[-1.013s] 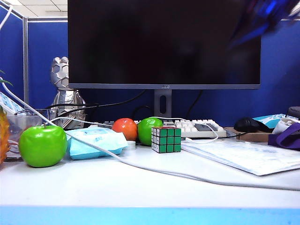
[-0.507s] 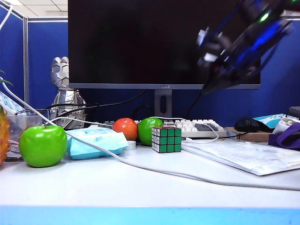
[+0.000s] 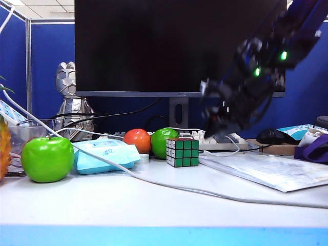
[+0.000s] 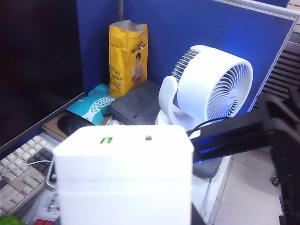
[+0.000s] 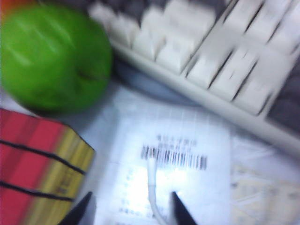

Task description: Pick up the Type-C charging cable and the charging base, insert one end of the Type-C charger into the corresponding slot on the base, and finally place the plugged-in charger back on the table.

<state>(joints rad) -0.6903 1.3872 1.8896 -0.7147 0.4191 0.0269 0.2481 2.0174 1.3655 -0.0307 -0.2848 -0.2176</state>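
My right gripper grabs the Type-C charging cable by its white plug [image 3: 206, 152] [image 5: 152, 172] next, to fit it into the charging base's slot.
The charging base [image 4: 123, 178], a glossy white block with a small green light on its top face, fills the near part of the left wrist view. It hangs in the air in front of the keyboard, and my left gripper is shut on it, its fingers hidden behind the block. My right gripper [image 5: 132, 208] [image 3: 214, 132] has come low over the table [image 3: 154, 205] beside the keyboard. Its two dark fingertips [image 5: 84, 206] stand apart. The plug end of the thin white Type-C charging cable [image 5: 151, 180] lies between them on a white envelope, untouched.
A Rubik's cube [image 5: 37, 164] [image 3: 182, 152] and a green apple [image 5: 54, 56] [image 3: 162, 142] sit close beside the right gripper. The keyboard [image 5: 211, 56] is just beyond. A thicker grey-white cable [image 3: 169, 185] crosses the desk. A white fan [image 4: 215, 84] stands at the desk's end.
The right arm has swung down from the upper right corner to just above the desk by the keyboard. Nothing on the desk has moved.
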